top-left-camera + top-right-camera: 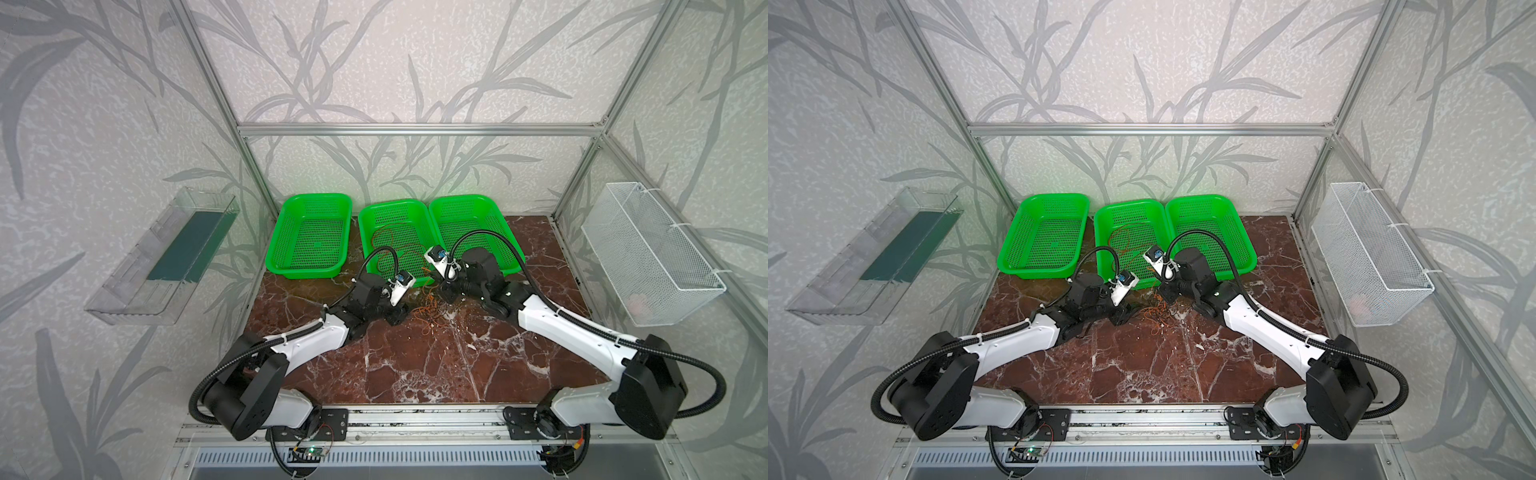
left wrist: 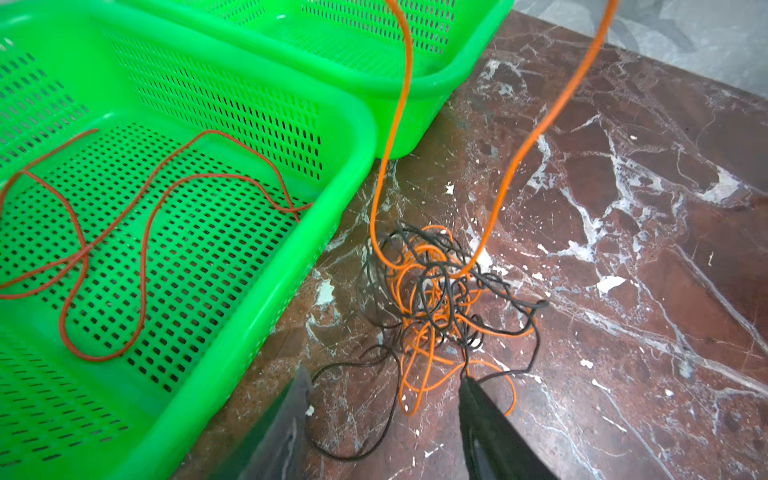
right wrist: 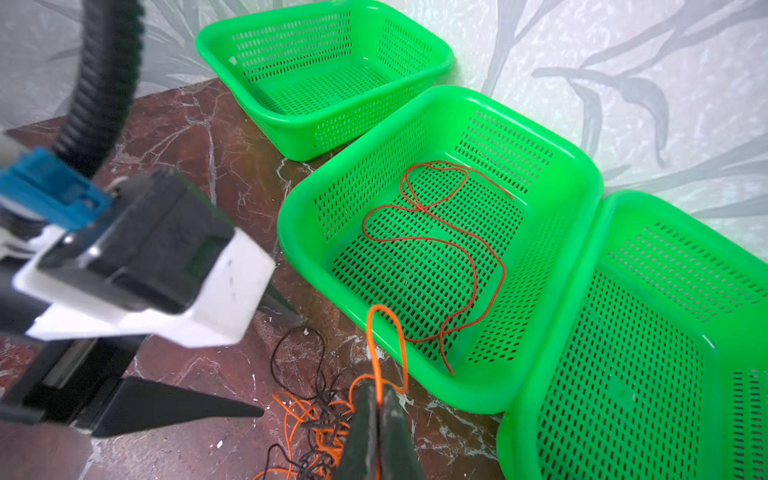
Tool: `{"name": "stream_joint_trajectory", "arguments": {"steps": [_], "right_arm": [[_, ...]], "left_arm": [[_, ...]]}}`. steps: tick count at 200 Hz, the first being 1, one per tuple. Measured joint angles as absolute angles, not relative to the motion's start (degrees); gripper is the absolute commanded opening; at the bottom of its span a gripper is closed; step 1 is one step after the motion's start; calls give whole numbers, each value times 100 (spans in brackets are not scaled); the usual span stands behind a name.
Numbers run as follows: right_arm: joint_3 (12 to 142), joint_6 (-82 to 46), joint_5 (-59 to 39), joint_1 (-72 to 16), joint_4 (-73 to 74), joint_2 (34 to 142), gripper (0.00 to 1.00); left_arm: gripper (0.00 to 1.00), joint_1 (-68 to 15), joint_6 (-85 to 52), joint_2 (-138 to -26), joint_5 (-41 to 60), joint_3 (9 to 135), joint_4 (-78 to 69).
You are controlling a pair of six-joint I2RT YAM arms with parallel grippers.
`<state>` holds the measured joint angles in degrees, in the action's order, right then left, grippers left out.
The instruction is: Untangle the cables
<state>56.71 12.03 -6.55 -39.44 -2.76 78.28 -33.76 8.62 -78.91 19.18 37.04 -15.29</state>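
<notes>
The left gripper grabs the orange cable's raised parts above the knot next, which frees my right gripper to untangle the cables.
A tangle of orange and black cables (image 1: pixel 428 313) (image 1: pixel 1156 316) lies on the marble table just in front of the middle green basket (image 1: pixel 394 204). My right gripper (image 3: pixel 379 388) is shut on an orange cable (image 3: pixel 376 353) that loops up above its tips. In the left wrist view, two orange strands (image 2: pixel 399 124) rise in slack curves from the knot (image 2: pixel 436 291) and leave the frame. My left gripper (image 2: pixel 385 377) stands open low over the near side of the tangle, with loose black and orange loops between its fingers. A single red cable (image 3: pixel 473 257) (image 2: pixel 143 257) curls inside the middle basket.
Empty green baskets stand left (image 1: pixel 316 197) and right (image 1: pixel 461 198) of the middle one, against the back wall. A clear plastic tray (image 1: pixel 166 257) hangs on the left wall and a white wire basket (image 1: pixel 648 249) on the right. The left arm's wrist camera (image 3: pixel 145 257) sits close beside my right gripper.
</notes>
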Motion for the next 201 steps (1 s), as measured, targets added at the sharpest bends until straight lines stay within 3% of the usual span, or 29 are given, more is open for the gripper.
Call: {"name": "stream_joint_trajectory", "arguments": {"steps": [61,151,163,188,195,201], "right_arm": [[5433,1236,-1020,-3944,-281,7627,0],[5061,1457,-1662,-3944,27,7216,0],[5039,1470,-1660,-3944,32,7207,0],[4984,1468,-1511,-3944,62,7146,1],[4947,1463,-1385,-3944,67,7102,3],[4906,1461,-1262,-3944,67,7065,5]], "left_arm": [[64,-3378,550,-7885,2064,3743,-2228],[62,-3380,449,-9146,2220,4464,-2790],[53,-3380,432,-9308,2257,4609,-2792],[8,-3380,423,-9524,2272,4834,-2746],[0,-3380,408,-9513,2283,4836,-2733],[0,-3380,429,-9485,2298,4836,-2696]]}}
